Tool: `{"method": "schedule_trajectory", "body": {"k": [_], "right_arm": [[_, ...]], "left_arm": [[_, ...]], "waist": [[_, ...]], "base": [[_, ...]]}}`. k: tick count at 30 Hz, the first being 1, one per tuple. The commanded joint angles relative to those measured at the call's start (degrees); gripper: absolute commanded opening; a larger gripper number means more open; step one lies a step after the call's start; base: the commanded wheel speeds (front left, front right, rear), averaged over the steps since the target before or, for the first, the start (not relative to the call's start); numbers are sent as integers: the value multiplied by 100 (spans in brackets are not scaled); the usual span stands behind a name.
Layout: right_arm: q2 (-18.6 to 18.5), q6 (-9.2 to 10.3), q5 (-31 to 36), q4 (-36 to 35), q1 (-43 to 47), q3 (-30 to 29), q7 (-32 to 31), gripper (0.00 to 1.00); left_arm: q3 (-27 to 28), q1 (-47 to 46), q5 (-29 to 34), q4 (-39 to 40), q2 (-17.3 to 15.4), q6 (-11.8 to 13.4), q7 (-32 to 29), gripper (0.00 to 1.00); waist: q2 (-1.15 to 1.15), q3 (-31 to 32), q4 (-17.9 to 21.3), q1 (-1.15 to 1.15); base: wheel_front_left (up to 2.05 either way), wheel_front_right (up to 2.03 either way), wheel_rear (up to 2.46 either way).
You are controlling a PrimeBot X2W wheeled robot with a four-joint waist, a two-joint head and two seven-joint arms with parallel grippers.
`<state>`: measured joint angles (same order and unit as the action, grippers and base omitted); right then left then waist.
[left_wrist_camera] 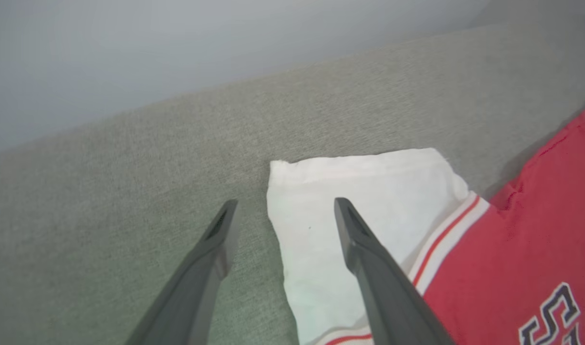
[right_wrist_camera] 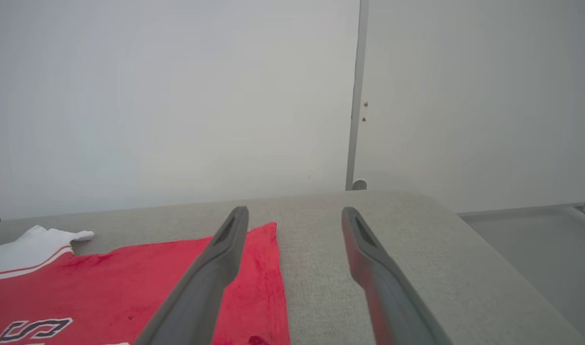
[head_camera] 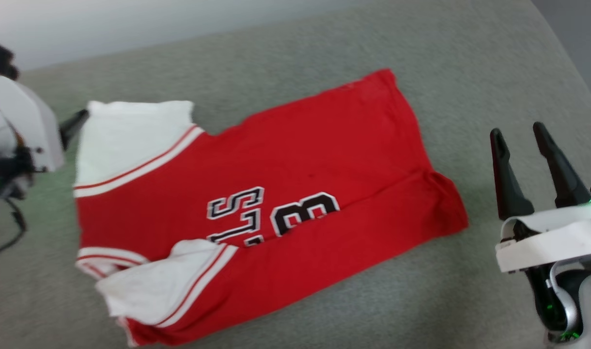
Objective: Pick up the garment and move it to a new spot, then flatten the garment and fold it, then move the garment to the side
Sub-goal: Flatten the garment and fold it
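My left gripper should next pinch the garment by the outer edge of its far white sleeve [head_camera: 86, 120], as the near side is already folded in and the far side is still spread out.
The red garment [head_camera: 286, 194], a jersey with black-and-white lettering, lies on the grey cushion [head_camera: 286, 53] with its near side folded in over part of the lettering, one white sleeve spread out at the upper left corner and the other folded in at the lower left. My left gripper [left_wrist_camera: 280, 206] hovers open over the upper white sleeve [left_wrist_camera: 369, 187], one finger above the cloth and one over bare cushion. In the head view the white body and a dark finger [head_camera: 75, 123] of that gripper show beside the sleeve [head_camera: 131, 131]. My right gripper [head_camera: 518, 133] stands open to the right of the garment, empty. From the right wrist view the garment's [right_wrist_camera: 129, 287] right edge shows between the two fingers [right_wrist_camera: 216, 268].
The grey cushion [right_wrist_camera: 369, 258] ends at a rounded right edge, with floor [right_wrist_camera: 537, 239] beyond. A pale wall [right_wrist_camera: 177, 96] with a vertical seam stands behind it. Bare cushion surrounds the garment on all sides.
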<state>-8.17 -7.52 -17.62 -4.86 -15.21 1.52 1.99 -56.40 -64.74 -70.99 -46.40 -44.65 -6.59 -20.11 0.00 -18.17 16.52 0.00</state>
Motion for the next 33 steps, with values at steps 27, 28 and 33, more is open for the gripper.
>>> {"method": "schedule_trajectory", "body": {"k": [27, 28, 33], "right_arm": [[-729, 7, -763, 1028, -2359, 1410, -2468, 100], [-758, 7, -879, 1293, -2614, 1505, -2747, 100], [-928, 7, -1279, 2569, -3859, 1964, -3970, 100]], "left_arm": [[-269, -425, -864, 44, 115, -98, -1333, 0], [-282, -438, -870, 72, 150, -98, -1311, 0], [-369, -577, -915, 259, 272, -97, -1233, 0]], "waist": [[0, -884, 93, 0], [0, -903, 27, 0], [0, -1049, -273, 0]], "base": [[0, 0, 0], [0, 0, 0], [0, 0, 0]]}}
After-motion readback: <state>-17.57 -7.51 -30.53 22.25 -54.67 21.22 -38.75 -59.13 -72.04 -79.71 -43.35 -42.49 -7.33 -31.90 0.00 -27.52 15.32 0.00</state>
